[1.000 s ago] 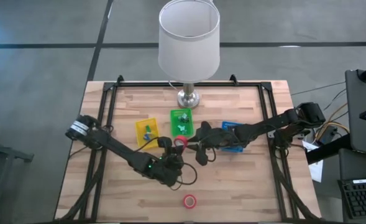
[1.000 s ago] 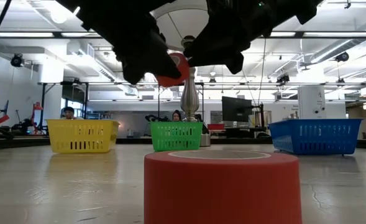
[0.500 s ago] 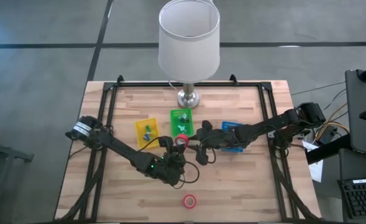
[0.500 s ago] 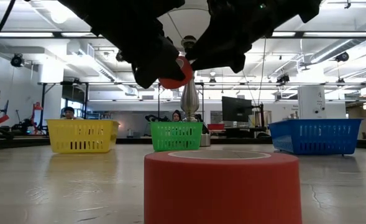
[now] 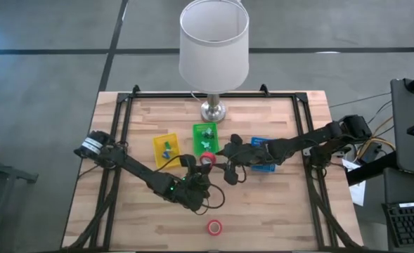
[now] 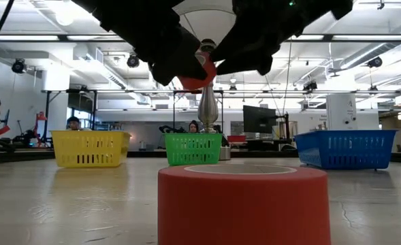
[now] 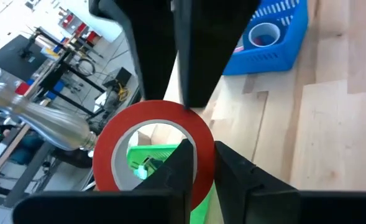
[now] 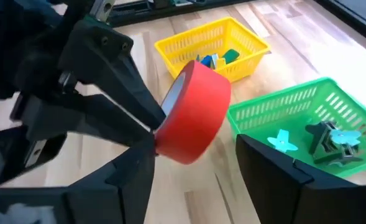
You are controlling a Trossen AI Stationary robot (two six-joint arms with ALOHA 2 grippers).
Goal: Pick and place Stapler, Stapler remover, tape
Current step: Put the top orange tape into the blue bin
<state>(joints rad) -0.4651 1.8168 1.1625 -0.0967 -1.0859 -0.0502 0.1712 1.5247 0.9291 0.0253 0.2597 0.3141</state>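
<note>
The right gripper grabs the red tape roll by its ring wall [image 8: 198, 112] next, to carry the roll on to the blue tray.
A red tape roll [image 5: 205, 159] hangs in the air between my two grippers, in front of the green tray [image 5: 205, 137]. My left gripper [image 5: 200, 166] comes from the near left and is shut on the roll [image 7: 146, 155]. My right gripper [image 8: 195, 146] reaches in from the table's right, open. Its fingers stand on either side of the roll [image 8: 192, 118] without touching it. A second red roll [image 5: 214, 227] lies flat near the table's near edge [image 6: 244, 204]. A pale-cored roll [image 7: 263, 35] lies in the blue tray [image 5: 263, 153]. My left gripper pinches the red roll's ring wall [image 7: 200, 142], one finger [image 7: 181, 163] at the inner side of the ring and the other [image 7: 232, 175] outside. The fingers point toward the far edge. The roll is lifted clear of the table, standing on edge and tilted.
The yellow tray [image 5: 166, 147] holds small blue and green items. The green tray holds staple removers [image 8: 329, 140]. A lamp with a white shade [image 5: 214, 42] stands at the far edge on its metal base [image 5: 212, 111]. Bare wood lies around the near roll.
My left gripper has carried the red roll a little toward the table's right and slightly up, between my right gripper's open fingers. It stays shut on the roll.
</note>
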